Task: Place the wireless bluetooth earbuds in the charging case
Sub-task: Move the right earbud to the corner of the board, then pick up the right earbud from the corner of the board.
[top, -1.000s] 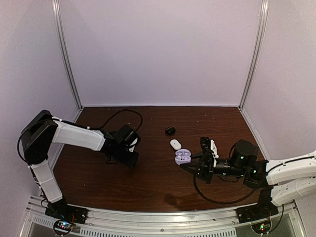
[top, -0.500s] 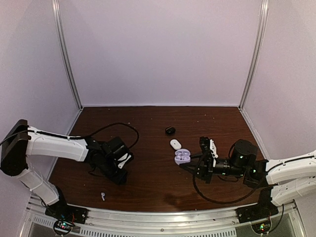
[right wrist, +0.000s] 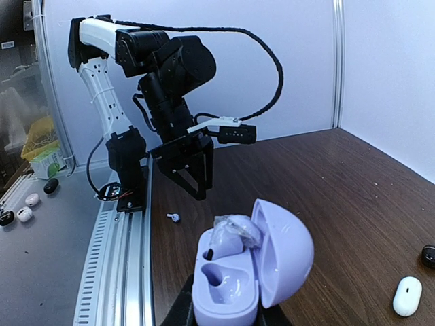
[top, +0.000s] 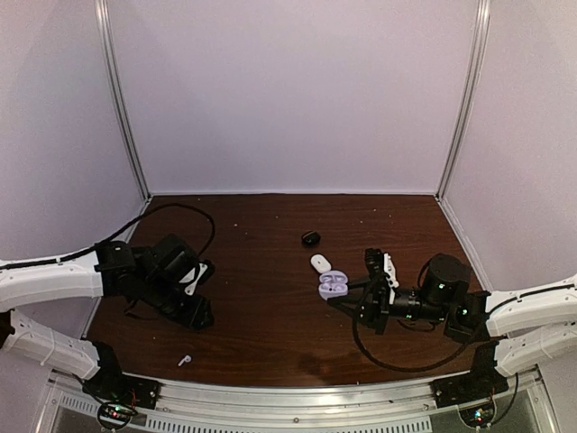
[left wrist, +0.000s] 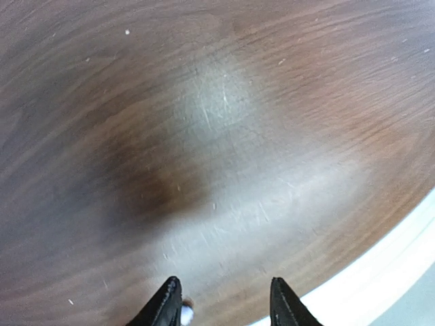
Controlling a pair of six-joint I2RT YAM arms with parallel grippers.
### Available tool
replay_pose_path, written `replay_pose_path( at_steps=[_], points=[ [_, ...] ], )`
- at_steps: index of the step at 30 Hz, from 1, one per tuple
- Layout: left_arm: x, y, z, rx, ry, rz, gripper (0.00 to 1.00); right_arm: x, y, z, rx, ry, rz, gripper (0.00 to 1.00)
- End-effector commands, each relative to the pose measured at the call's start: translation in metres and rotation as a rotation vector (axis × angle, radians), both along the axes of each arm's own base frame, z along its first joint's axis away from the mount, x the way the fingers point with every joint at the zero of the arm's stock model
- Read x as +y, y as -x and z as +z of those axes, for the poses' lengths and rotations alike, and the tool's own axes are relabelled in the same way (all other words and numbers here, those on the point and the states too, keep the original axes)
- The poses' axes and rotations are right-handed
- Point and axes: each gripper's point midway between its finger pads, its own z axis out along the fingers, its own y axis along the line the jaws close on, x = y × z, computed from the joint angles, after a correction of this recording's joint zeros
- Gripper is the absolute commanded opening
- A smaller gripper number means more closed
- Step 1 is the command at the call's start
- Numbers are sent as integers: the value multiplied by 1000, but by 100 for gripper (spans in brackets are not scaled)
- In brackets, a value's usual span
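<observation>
Next, my left gripper grabs the small light purple earbud by its head [top: 187,358] [left wrist: 186,315], which leaves its stem free to go into the case's empty near slot.
My right gripper [top: 353,299] is shut on an open lavender charging case [right wrist: 253,270], holding it upright above the table. One lavender earbud [right wrist: 233,235] sits in its far slot; the near slot [right wrist: 221,275] is empty. The case also shows in the top view [top: 333,285]. A small light purple earbud with a stem [top: 184,360] lies on the table near the front rail, also seen from the right wrist [right wrist: 173,217]. My left gripper [top: 200,316] is open and empty, low over the table just behind it. In the left wrist view a light purple speck [left wrist: 185,314] shows beside the left fingertip [left wrist: 170,302].
A closed white case [top: 320,263] and a black case [top: 310,238] lie on the table behind the lavender one. The metal front rail [top: 297,397] runs along the near edge. Small white and black items [right wrist: 27,207] lie off the table beyond the rail.
My left arm has swung left and toward the front rail. The light purple earbud shows on the table where none showed a second ago. The right arm and case have not moved.
</observation>
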Motion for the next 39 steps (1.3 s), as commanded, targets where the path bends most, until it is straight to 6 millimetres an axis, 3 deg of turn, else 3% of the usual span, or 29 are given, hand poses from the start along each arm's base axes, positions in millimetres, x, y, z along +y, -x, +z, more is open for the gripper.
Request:
replay_pose_path(
  at_steps=[1, 7, 11, 19, 39],
  points=[
    [29, 40, -19, 153, 2, 102, 44, 1, 3, 14, -14, -46, 21, 0],
    [53, 70, -42, 265, -96, 64, 41, 4, 3, 10, -9, -41, 35, 0],
    [60, 62, -43, 240, -196, 30, 39, 4, 3, 10, -4, -46, 33, 0],
    [58, 59, -59, 267, -274, -38, 31, 1, 4, 9, -4, -49, 25, 0],
    [48, 63, -78, 320, -333, -117, 31, -2, 3, 5, -3, -48, 11, 0]
  ],
)
